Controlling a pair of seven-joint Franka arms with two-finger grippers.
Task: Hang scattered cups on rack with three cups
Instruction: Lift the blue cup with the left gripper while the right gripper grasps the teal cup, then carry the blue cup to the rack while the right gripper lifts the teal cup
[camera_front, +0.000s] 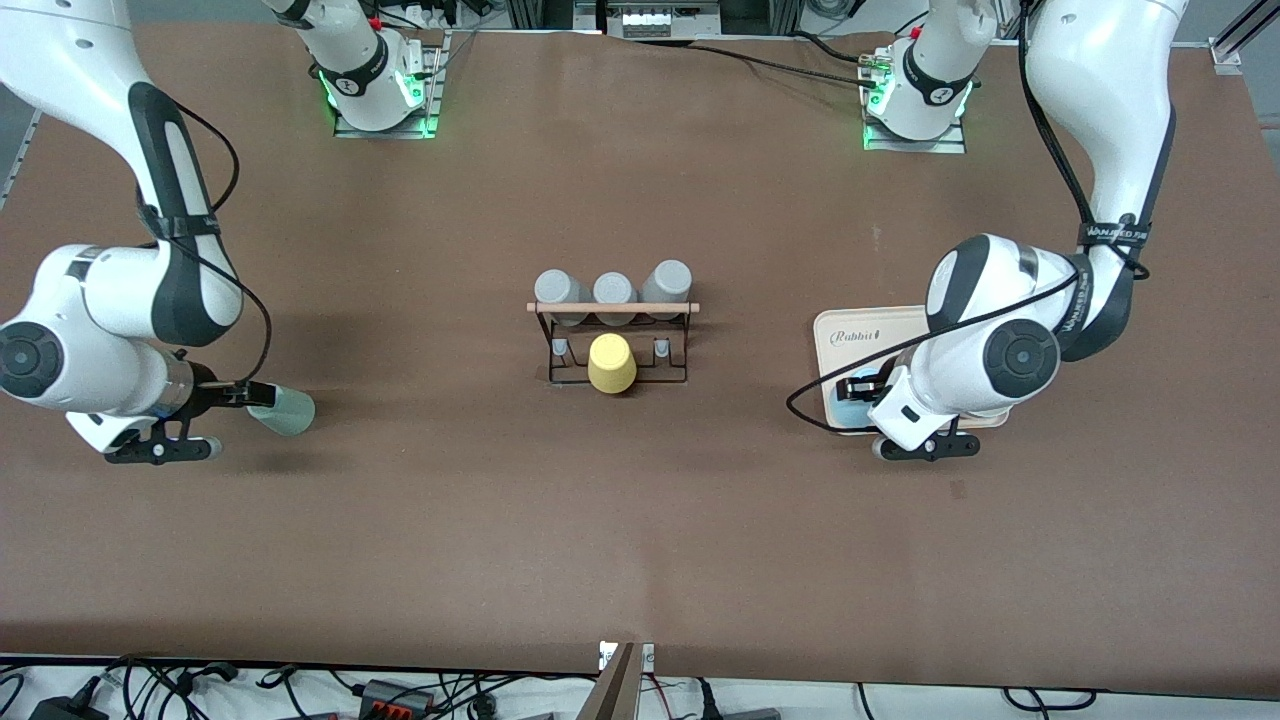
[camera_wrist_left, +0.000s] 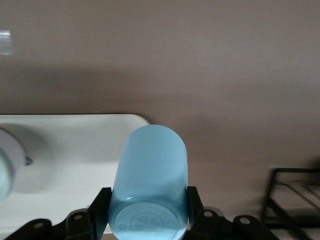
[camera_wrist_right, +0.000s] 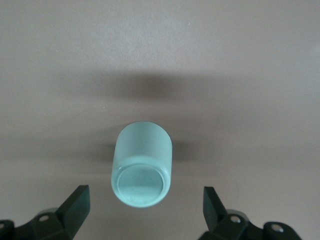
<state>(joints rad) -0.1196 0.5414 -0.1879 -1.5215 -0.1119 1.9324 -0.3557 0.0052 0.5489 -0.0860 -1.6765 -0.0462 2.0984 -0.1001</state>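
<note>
My right gripper grabs the mint-green cup (camera_front: 283, 410) by its sides near the closed base next, to hang it on the black wire rack.
The light blue cup (camera_wrist_left: 150, 185) is upside down at the edge of the beige tray (camera_front: 860, 335), toward the left arm's end of the table. My left gripper (camera_front: 858, 390) is shut on it, one finger (camera_wrist_left: 101, 207) against each side. The mint-green cup (camera_front: 283, 410) stands on the bare table toward the right arm's end. My right gripper (camera_front: 240, 395) is above it and open, with its fingers (camera_wrist_right: 77, 202) wide apart and clear of the cup (camera_wrist_right: 144, 165). The black wire rack (camera_front: 612, 345) with its wooden rod stands at the table's middle.
Three grey cups (camera_front: 612, 292) hang on the rack's side farther from the front camera. A yellow cup (camera_front: 611, 363) hangs on its nearer side. A corner of the rack (camera_wrist_left: 295, 197) shows in the left wrist view. Bare brown table surrounds the rack.
</note>
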